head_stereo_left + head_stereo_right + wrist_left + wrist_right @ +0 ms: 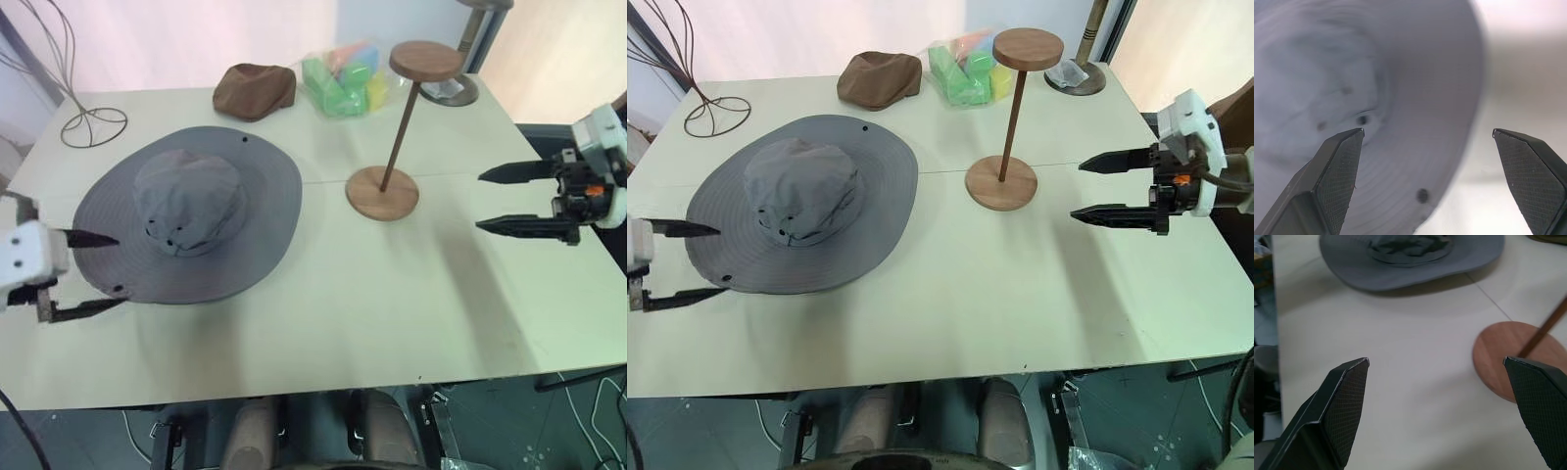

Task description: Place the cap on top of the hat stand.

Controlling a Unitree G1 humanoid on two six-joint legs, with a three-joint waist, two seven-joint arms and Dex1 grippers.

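Observation:
I should next grab the cap by its thin brim edge (pixel 96 277) with my left gripper, because the cap's top (pixel 190 201) is round and too broad for the fingers.
The cap (pixel 186 211), a wide-brimmed grey sun hat, lies crown up on the left half of the table. My left gripper (pixel 118 271) is open at the brim's near left edge, one finger over the brim and one just outside it, holding nothing. In the left wrist view its fingers (pixel 1337 171) frame the cap's (pixel 1352 73) brim and eyelets. The hat stand (pixel 402 127), brown wood with a round base and disc top, stands upright right of the cap. My right gripper (pixel 479 201) hovers open and empty to the stand's right, pointing toward its base (pixel 1503 357).
A small brown cap (pixel 255 90) and a bag of coloured foam blocks (pixel 343 78) sit at the back of the table. A thin wire stand (pixel 93 125) is at the back left, a grey metal-based stand (pixel 456 90) at the back right.

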